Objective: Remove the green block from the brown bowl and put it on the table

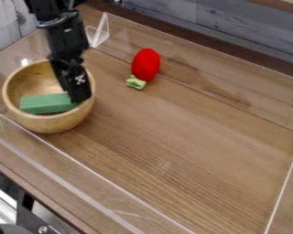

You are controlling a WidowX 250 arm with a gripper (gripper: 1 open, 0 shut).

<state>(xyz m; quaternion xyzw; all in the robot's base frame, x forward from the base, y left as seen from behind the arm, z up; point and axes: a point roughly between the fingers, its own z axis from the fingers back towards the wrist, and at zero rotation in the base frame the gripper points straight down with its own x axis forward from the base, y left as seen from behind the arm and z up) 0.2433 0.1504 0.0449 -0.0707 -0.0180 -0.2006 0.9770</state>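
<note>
My gripper is to lift the green block (41, 103) out of the brown bowl, so it should next grab the block around its middle.
The brown bowl (17, 89) sits at the left of the table (186, 137). The green block (41, 103) lies flat inside it, toward the front. My gripper (77, 90) points straight down and reaches into the bowl's right half, just above the block's right end. Its dark fingers look spread, with nothing between them. Whether the fingertips touch the block is not clear from this view.
A red rounded object (146, 64) with a small light-green piece (135, 83) lies to the right of the bowl. Low clear acrylic walls (284, 196) run around the table's edges, close behind and left of the bowl.
</note>
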